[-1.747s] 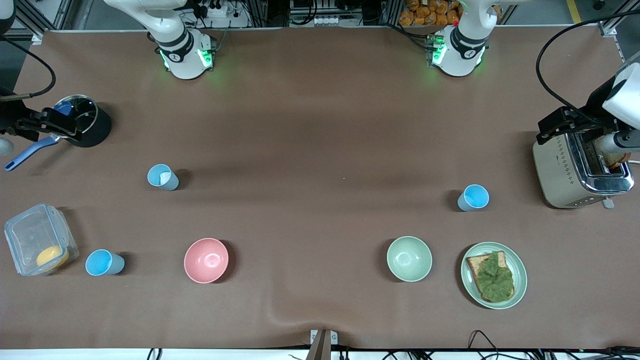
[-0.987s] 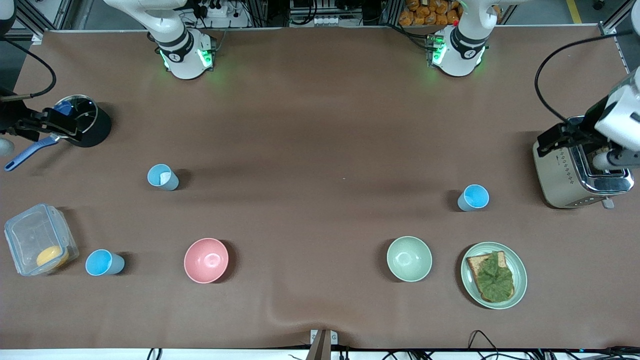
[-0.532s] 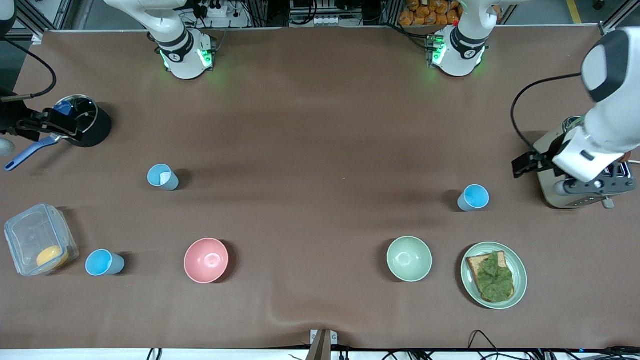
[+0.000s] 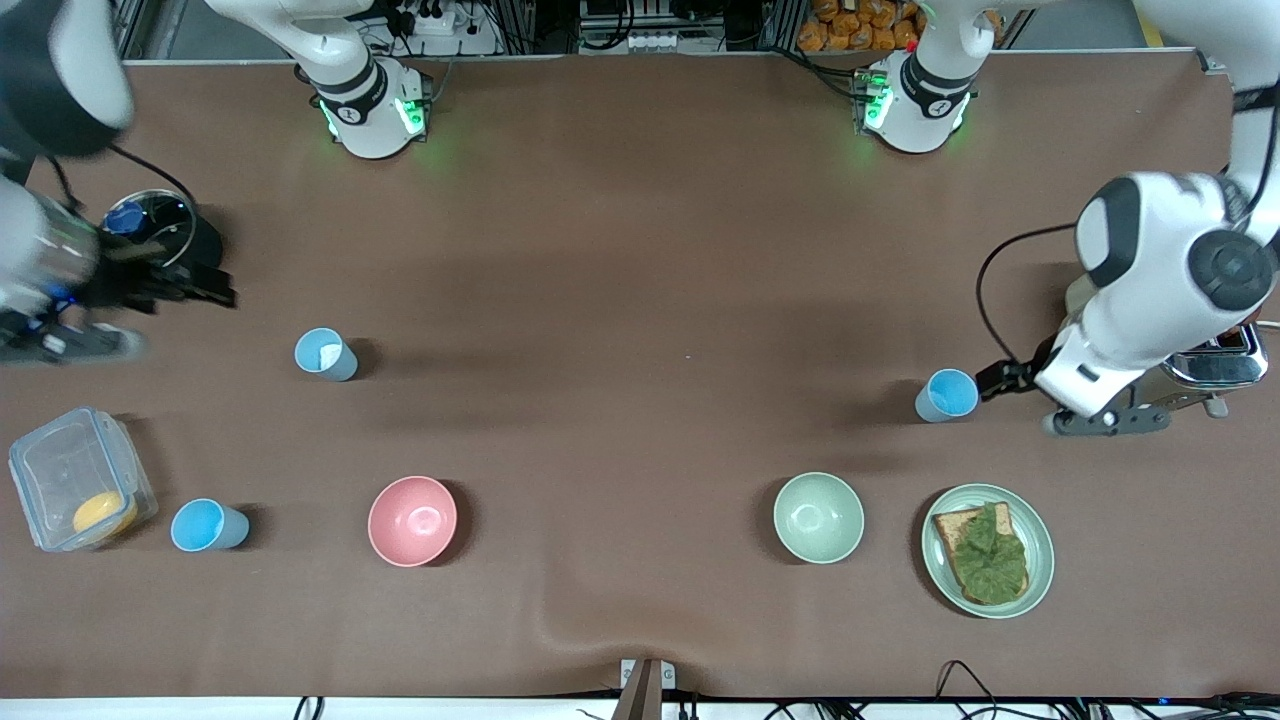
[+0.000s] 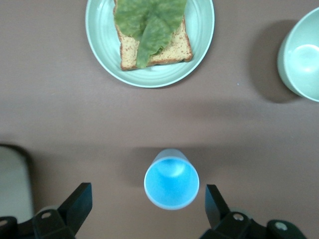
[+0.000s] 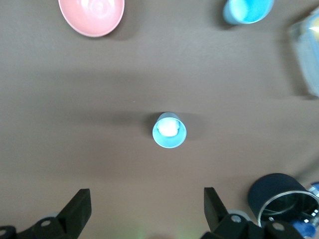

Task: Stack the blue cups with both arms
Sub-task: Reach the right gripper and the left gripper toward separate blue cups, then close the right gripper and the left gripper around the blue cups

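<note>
I should grab the blue cup by its rim [image 4: 956, 373] [image 5: 171, 207] with my left gripper next, so that the cups can be stacked.
Three blue cups stand upright on the brown table. One cup [image 4: 946, 395] is toward the left arm's end. My left gripper [image 4: 1000, 380] hovers beside it, open; in the left wrist view the cup [image 5: 171, 184] shows just ahead of and between the fingers [image 5: 148, 195], untouched. A cup with a whitish patch [image 4: 325, 354] stands toward the right arm's end. My right gripper [image 4: 205, 290] is open over the table between the black pot and this cup [image 6: 169, 130], well short of it [image 6: 145, 196]. The third cup [image 4: 208, 526] [image 6: 247, 10] stands beside a clear container.
A pink bowl [image 4: 412, 520], a green bowl [image 4: 818, 517] and a green plate [image 4: 940, 560] with toast and lettuce lie nearer the front camera. A toaster [image 4: 1215, 368] is partly hidden by the left arm. A black pot [image 4: 165, 235] and a clear container [image 4: 75, 490] are at the right arm's end.
The left arm has swung from the toaster down to the cup beside it. The right arm has moved from the black pot toward the cup with the whitish patch. The cups have not moved.
</note>
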Available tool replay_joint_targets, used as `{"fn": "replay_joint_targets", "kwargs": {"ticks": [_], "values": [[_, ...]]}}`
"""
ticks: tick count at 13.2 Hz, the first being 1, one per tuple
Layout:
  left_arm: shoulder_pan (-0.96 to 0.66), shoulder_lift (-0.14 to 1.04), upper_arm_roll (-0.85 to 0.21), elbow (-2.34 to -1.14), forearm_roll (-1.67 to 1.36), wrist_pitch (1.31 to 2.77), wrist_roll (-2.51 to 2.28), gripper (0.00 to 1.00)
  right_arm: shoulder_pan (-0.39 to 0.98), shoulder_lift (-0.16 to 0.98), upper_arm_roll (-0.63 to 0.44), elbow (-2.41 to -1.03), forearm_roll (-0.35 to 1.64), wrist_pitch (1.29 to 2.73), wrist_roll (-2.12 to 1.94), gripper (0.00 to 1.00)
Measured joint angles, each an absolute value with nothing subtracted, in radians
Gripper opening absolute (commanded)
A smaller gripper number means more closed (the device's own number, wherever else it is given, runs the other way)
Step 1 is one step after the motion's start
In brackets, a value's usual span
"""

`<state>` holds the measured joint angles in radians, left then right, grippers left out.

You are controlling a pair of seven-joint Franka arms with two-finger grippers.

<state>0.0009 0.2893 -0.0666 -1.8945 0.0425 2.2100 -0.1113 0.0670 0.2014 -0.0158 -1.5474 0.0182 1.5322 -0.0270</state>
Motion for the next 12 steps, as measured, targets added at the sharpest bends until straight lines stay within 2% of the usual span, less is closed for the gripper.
{"fn": "replay_joint_targets", "kwargs": {"ticks": [4,9,12], "values": [[0.001,0.386,-0.067,-1.895,0.043,2.278,-0.111,1.0,0.096,0.325,-0.016,-1.629,0.018,1.702,-0.027,1.0],[0.001,0.422,-0.067,-1.908,0.043,2.284,-0.111,1.0,0.113,0.328,-0.016,-1.802,0.018,1.866,-0.027,1.0],[0.002,0.42,-0.067,-1.945,0.043,2.285,-0.111,1.0,0.115,0.327,-0.016,-1.919,0.015,2.016,-0.028,1.0]]}}
